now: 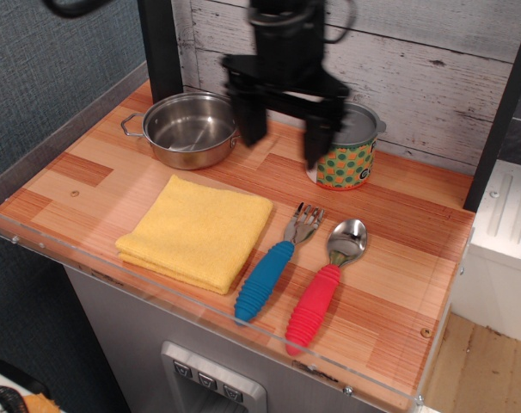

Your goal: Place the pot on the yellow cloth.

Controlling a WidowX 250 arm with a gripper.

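The robot should next grab the steel pot by its rim (229, 107), so that the gripper can set it on the folded yellow cloth (197, 231).
The shiny steel pot (188, 129) stands upright and empty at the back left of the wooden counter, one wire loop handle visible on its left. The folded yellow cloth (197, 231) lies flat in front of it, apart from it. My gripper (283, 141) hangs open and empty above the counter, just right of the pot and left of the can. Its two dark fingers (250, 122) point down and are blurred by motion. It touches nothing.
A green-and-orange patterned can (347, 152) with a grey lid stands behind the gripper's right finger. A blue-handled fork (278, 266) and a red-handled spoon (325, 286) lie at the front right. A clear acrylic rim (192, 301) edges the counter. A dark post (160, 47) stands behind the pot.
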